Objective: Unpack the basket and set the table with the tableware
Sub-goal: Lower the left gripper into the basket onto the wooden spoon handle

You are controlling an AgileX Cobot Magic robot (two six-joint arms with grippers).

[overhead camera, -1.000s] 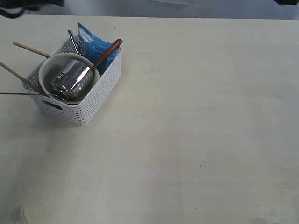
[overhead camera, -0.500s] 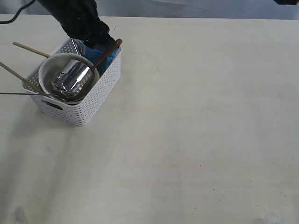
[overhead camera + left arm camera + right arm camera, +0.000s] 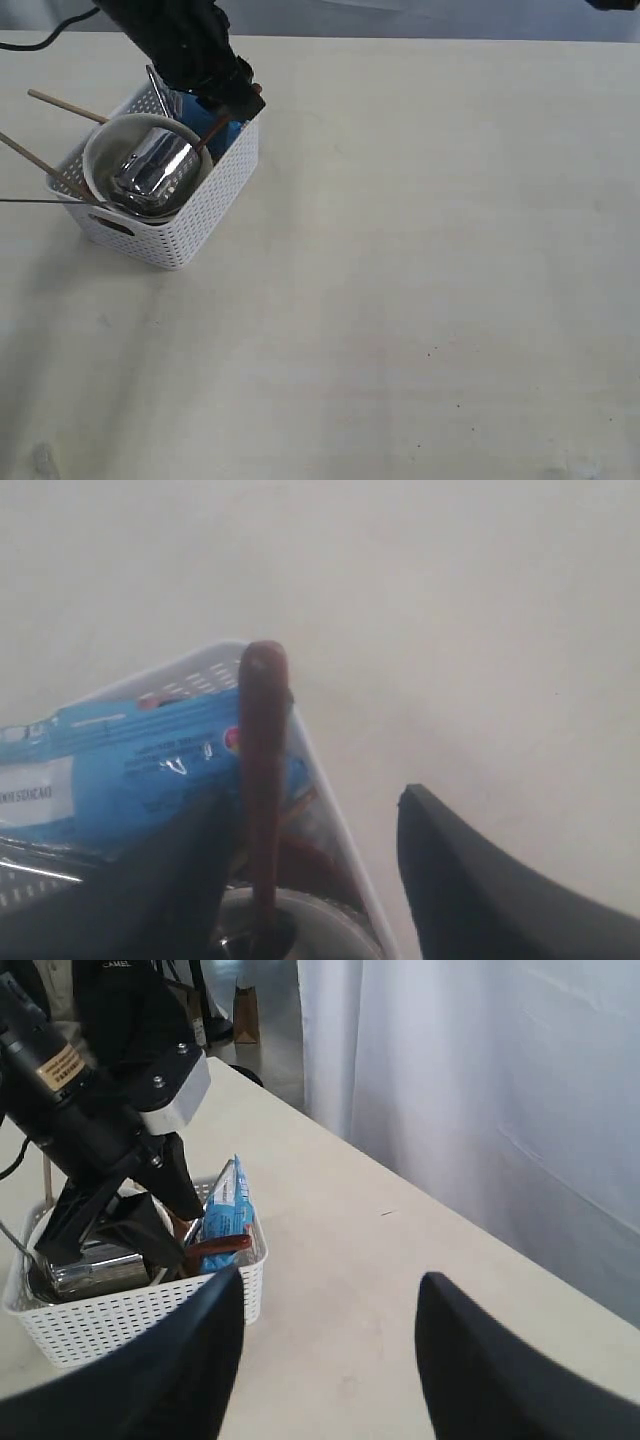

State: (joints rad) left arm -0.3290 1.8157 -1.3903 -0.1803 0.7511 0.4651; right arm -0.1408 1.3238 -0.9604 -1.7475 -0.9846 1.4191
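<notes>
My left gripper needs to go lower before it closes on the handle, because my open fingers are above the red spoon handle [image 3: 263, 780] in the basket [image 3: 335, 820].
The white basket [image 3: 200, 215] stands at the back left of the table [image 3: 420, 250]. In it lie a cream bowl [image 3: 100, 150] with the steel cup [image 3: 152, 168] on its side, a dark red spoon [image 3: 213, 130], wooden chopsticks [image 3: 62, 104] and a thin steel utensil [image 3: 45, 200]. My left gripper [image 3: 238, 98] is open over the basket's far right corner. In the left wrist view its jaws [image 3: 310, 800] straddle the spoon handle [image 3: 262, 750] and the basket wall, without closing. My right gripper [image 3: 333, 1280] hangs open above bare table, some way from the basket [image 3: 120, 1315].
A blue snack packet [image 3: 130, 770] stands in the basket beside the spoon, mostly covered by the left arm [image 3: 170, 40] in the exterior view. Chopsticks and the steel utensil stick out past the basket's left side. A white curtain [image 3: 480, 1080] hangs behind the table.
The left arm came in from the top left and dropped over the basket's far right corner, now reaching the spoon handle and covering most of the blue packet. Basket contents have not moved.
</notes>
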